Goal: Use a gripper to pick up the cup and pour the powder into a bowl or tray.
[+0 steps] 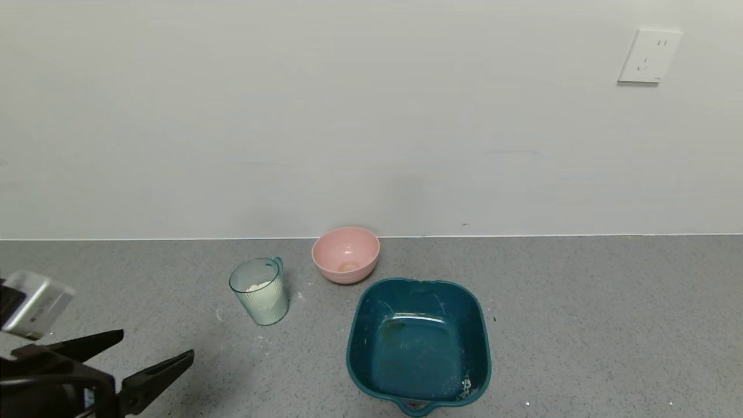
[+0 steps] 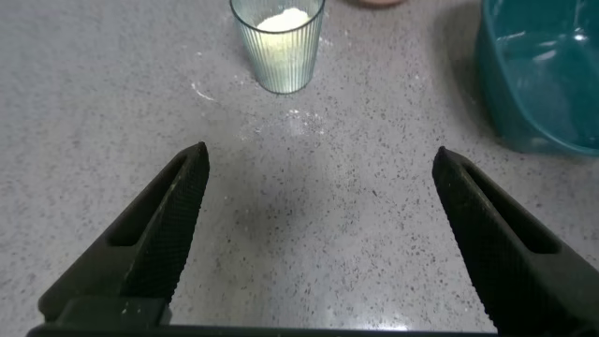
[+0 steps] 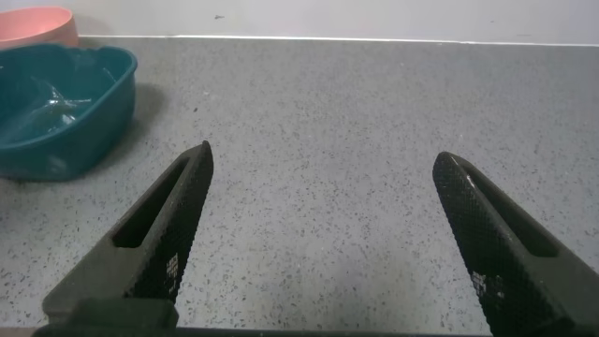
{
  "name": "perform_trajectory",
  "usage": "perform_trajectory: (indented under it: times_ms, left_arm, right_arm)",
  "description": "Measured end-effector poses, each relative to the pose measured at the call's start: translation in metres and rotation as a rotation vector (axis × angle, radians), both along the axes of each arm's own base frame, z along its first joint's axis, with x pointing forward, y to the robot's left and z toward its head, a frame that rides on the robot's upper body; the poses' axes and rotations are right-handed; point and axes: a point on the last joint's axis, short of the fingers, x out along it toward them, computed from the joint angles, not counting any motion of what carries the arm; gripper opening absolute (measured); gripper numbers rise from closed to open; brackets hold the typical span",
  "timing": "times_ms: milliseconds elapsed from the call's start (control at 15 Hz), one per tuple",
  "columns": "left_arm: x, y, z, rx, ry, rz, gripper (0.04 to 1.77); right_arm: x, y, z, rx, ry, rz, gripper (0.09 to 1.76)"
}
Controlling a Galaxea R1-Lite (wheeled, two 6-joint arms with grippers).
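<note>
Loose powder (image 2: 284, 21) fills much of the cup, so my left gripper will next grab the cup by its ribbed sides and keep it upright.
The pale green ribbed cup (image 1: 260, 292) stands upright on the grey counter, with off-white powder (image 1: 259, 287) in it. It also shows in the left wrist view (image 2: 279, 43). The dark teal tub (image 1: 418, 343) sits to its right, near the counter's front. My left gripper (image 1: 155, 347) is open and empty at the lower left, short of the cup. In its wrist view the gripper (image 2: 320, 159) has bare counter between the fingers. My right gripper (image 3: 323, 161) is open and empty over bare counter, out of the head view, with the tub (image 3: 58, 110) off to one side.
A small round pink bowl (image 1: 346, 254) stands by the wall behind the tub. Specks of spilled powder (image 1: 299, 296) lie around the cup. A white wall with a socket (image 1: 649, 56) closes the counter's far edge.
</note>
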Motion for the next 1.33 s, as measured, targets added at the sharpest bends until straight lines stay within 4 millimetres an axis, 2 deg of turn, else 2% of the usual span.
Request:
perform_trajectory:
  times_ms: [200,600,1067,1333]
  left_arm:
    - [0.037,-0.005,-0.018,0.010,0.054,-0.014,1.72]
    - [0.095,-0.010,-0.055,0.030,0.081,0.004,1.72]
    - [0.138,-0.019,-0.087,0.035,0.135,-0.010,1.72]
    - [0.160,-0.021,-0.096,0.041,0.105,0.005,1.72]
  right_arm:
    - [0.000,0.000,0.000,0.000,0.000,0.000,1.71]
    - [0.000,0.000,0.000,0.000,0.000,0.000,1.71]
    - [0.000,0.000,0.000,0.000,0.000,0.000,1.71]
    - [0.000,0.000,0.000,0.000,0.000,0.000,1.71]
